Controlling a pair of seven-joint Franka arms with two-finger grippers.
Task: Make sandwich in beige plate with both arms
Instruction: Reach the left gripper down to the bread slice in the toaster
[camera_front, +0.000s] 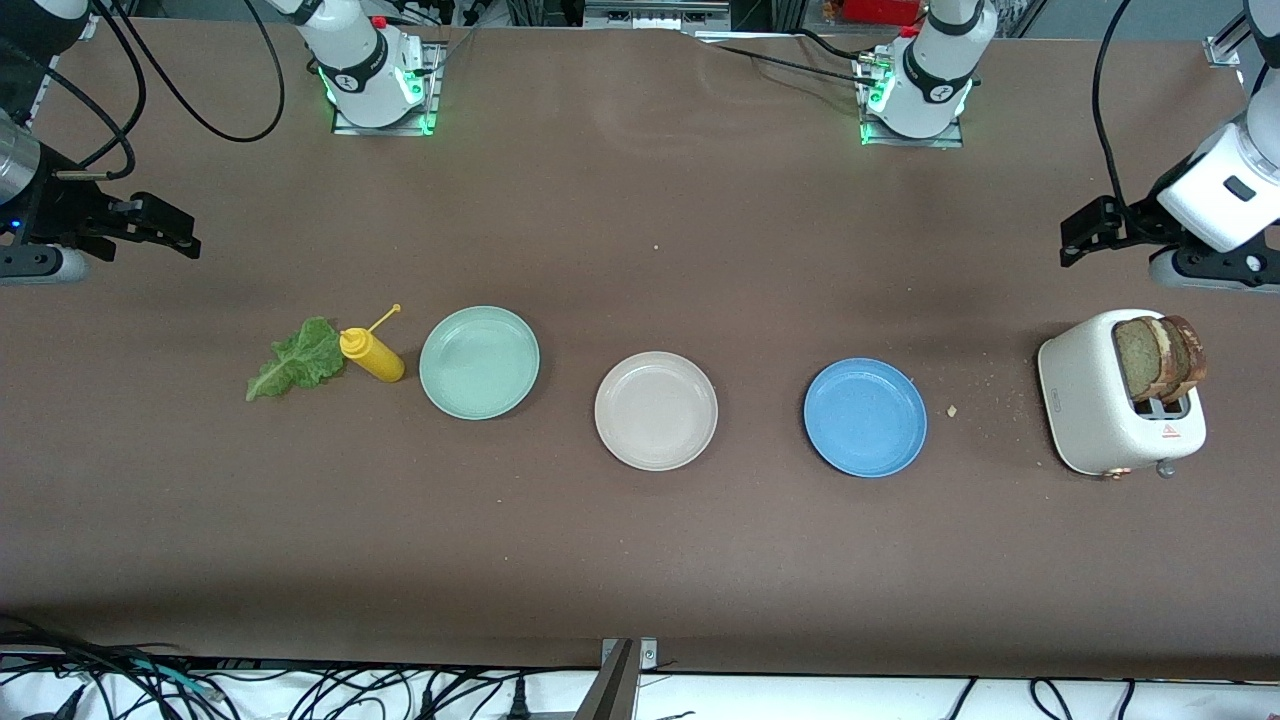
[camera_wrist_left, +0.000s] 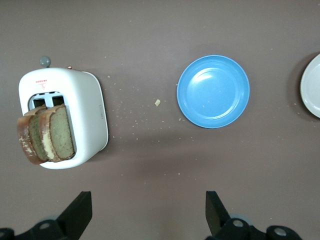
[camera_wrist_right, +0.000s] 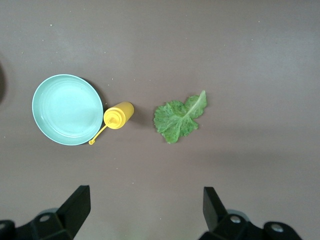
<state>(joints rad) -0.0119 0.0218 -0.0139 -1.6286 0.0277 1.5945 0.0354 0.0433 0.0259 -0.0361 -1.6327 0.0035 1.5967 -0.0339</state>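
Note:
My left gripper grabs the near slice by its exposed top part next, since the toaster's sides hug the bread slices low down.
The beige plate lies bare at the middle of the table; its rim also shows in the left wrist view. Two tan bread slices stand in a white toaster at the left arm's end. A green lettuce leaf lies flat on the table at the right arm's end. My left gripper hangs open over bare table beside the toaster. Over bare table by the lettuce, my right gripper is open and holds nothing.
A yellow squeeze bottle lies between the lettuce and a mint-green plate. A blue plate sits between the beige plate and the toaster. Crumbs dot the table by the toaster.

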